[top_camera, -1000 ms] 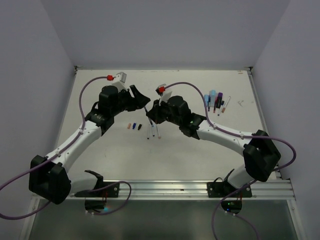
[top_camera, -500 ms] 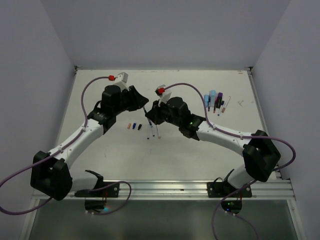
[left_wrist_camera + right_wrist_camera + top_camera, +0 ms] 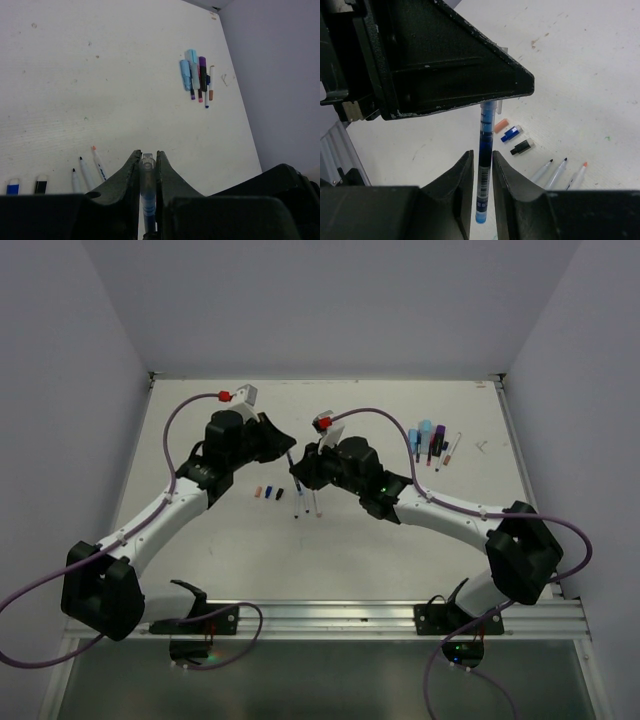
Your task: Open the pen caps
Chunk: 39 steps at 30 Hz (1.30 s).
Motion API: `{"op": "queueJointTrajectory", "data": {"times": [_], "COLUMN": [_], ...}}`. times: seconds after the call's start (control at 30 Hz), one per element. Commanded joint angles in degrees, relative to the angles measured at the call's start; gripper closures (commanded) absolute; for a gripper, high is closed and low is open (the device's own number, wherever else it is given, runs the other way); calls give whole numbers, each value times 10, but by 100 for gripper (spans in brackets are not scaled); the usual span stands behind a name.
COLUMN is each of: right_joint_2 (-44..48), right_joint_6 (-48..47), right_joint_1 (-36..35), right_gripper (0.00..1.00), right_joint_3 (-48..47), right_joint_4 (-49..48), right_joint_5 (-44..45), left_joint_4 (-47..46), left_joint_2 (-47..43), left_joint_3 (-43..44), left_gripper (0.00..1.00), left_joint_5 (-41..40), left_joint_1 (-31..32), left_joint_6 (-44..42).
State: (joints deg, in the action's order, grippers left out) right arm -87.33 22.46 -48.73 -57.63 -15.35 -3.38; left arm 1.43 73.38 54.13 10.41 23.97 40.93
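My right gripper grabs the blue-ink pen by its bare body [image 3: 294, 471] [image 3: 484, 165] next, so that my left gripper is free to pull the pen's cap off.
A blue-ink pen [image 3: 484, 170] hangs in the air between my two grippers. My left gripper [image 3: 147, 155] is shut on its clear cap end [image 3: 146, 161]. The jaws of my right gripper [image 3: 482, 153] flank the pen's barrel with a thin gap on each side, so it is open. Seen from above, the left gripper [image 3: 289, 446] and right gripper [image 3: 301, 471] meet over the table's middle. Three loose pen caps lie on the table: orange [image 3: 501, 125], blue [image 3: 511, 133] and black [image 3: 522, 146]. Beside them lie three uncapped pens [image 3: 306, 503].
A cluster of capped pens and markers [image 3: 431, 441], light blue, purple and white, lies at the back right of the white table [image 3: 400, 560]. The same cluster [image 3: 197, 77] shows in the left wrist view. Grey walls close in on both sides.
My left gripper has closed onto the pen's cap end. My right gripper's jaws have eased apart from the barrel. Both arms stay nearly where they were.
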Motion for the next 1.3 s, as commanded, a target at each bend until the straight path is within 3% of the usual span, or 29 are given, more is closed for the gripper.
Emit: {"op": "queueJointTrajectory", "data": {"times": [0.0,0.1,0.27,0.4,0.43,0.47,0.5,0.9,1.13,1.27], "right_joint_2": [20,15,4,2,3,4,7,24,19,29], "right_joint_6": [7,11,12,9,7,5,0,-51,-32,-11], "right_joint_1": [-4,-3,-3,-3,-3,-4,-4,-5,-7,-7], "right_gripper": [74,66,66,79,84,96,100,100,100,100], "right_joint_3": [6,1,-19,-25,-25,-22,-22,102,176,190], "right_joint_4": [-42,-46,-46,-46,-45,-44,-42,-49,-102,-99], "right_joint_5": [-20,-29,-38,-41,-42,-43,-44,-69,-84,-55], "left_joint_4": [-15,-17,-24,-37,-42,-44,-47,-151,-228,-196], "left_joint_2": [-19,-35,-52,-56,-57,-57,-59,-62,-72,-73], "left_joint_3": [13,5,-5,-10,-10,-10,-9,55,87,114], "left_gripper": [100,100,100,100,100,100,100,100,100,100], "left_joint_5": [5,9,21,29,30,30,29,-81,-184,-185], "left_joint_1": [2,2,2,2,2,2,2,-14,-23,-31], "left_joint_6": [-4,-6,-8,-10,-12,-15,-16,-15,-71,-100]}}
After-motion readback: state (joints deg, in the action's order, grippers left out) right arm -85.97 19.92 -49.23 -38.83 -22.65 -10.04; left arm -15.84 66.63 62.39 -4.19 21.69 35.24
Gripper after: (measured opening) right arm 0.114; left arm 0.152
